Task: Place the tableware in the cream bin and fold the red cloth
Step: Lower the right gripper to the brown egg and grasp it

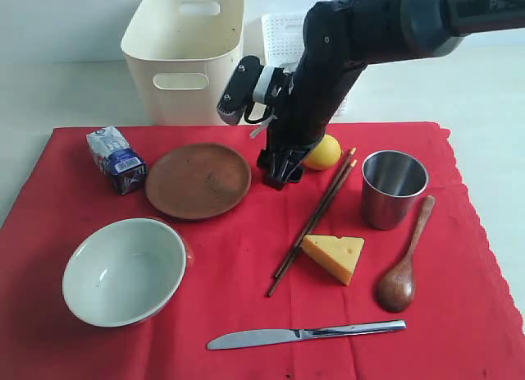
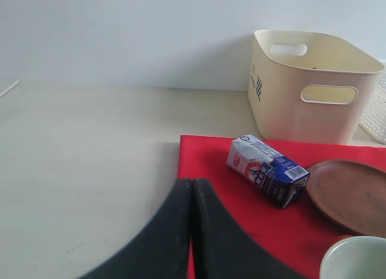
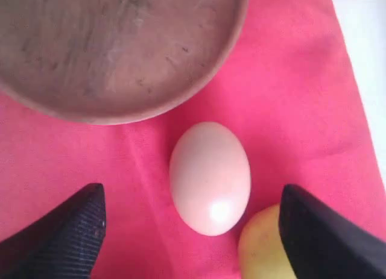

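Note:
My right gripper should clear the red cloth for folding next, so it needs to grab the egg by its rounded sides.
The red cloth lies flat under everything. On it are the brown plate, pale bowl, steel cup, chopsticks, wooden spoon and knife. The cream bin stands behind the cloth. My right gripper hangs low between plate and lemon, open, its fingers either side of an egg without touching it. My left gripper is shut on nothing, at the cloth's left edge, and does not show in the exterior view.
A lemon sits against the right finger, beside the egg. A blue-white carton lies left of the plate, a cheese wedge by the chopsticks. A white lattice basket stands right of the bin.

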Tool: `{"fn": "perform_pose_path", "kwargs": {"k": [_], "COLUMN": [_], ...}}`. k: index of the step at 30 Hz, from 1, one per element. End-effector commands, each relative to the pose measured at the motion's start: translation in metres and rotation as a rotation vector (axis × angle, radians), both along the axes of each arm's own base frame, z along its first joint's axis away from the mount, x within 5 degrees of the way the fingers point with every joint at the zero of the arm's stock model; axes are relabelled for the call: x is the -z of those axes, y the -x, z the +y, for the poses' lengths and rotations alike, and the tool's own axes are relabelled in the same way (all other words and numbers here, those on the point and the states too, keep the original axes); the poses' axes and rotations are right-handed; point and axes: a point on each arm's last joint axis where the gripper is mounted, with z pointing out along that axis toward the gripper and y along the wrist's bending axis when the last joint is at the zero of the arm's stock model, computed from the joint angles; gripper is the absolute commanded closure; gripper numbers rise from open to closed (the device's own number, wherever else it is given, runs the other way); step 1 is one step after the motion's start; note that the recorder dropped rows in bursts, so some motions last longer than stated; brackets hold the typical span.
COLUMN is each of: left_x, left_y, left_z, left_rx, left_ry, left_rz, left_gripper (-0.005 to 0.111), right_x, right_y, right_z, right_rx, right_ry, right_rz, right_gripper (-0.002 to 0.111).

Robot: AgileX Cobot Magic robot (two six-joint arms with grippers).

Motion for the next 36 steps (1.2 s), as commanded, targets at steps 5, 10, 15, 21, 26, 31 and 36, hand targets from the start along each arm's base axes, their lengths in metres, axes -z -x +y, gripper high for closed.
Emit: {"fn": "perform_pose_path", "kwargs": {"k": [5,10,15,21,26,31,36], "left_x": [-0.001,-0.001,-0.001,-0.001,-0.001,-0.001,-0.001], "left_y": [0.0,0.0,0.0,0.0,0.0,0.0,0.0], "left_z": [0.0,0.0,0.0,0.0,0.0,0.0,0.0], "left_rx": [-0.003,-0.003,-0.003,-0.003,-0.003,-0.003,-0.003], "left_ry": [0.006,0.006,0.006,0.006,0.006,0.006,0.006], "left_rz": [-0.013,-0.013,-0.013,-0.013,-0.013,-0.013,-0.013], "left_gripper": [0.104,0.104,0.104,0.104,0.104,0.104,0.104], "right_x": [0.014,0.027,0.035,0.035,0.035,0.035,0.034], "right_y": [-0.012,-0.014,-0.017,-0.017,-0.017,-0.017,-0.017], "right_z": [0.008,0.01,0.012,0.012,0.012,0.012,0.012], "right_rx": [0.03,0.02,0.021,0.017,0.017,0.017,0.017], "right_ry": [0.01,0.022,0.016,0.02,0.02,0.02,0.016], "right_rz": [-0.01,-0.005,-0.013,-0.016,-0.016,-0.016,-0.021], "right_gripper": [0.033,0.034,0.04,0.051,0.069,0.083,0.096]}}
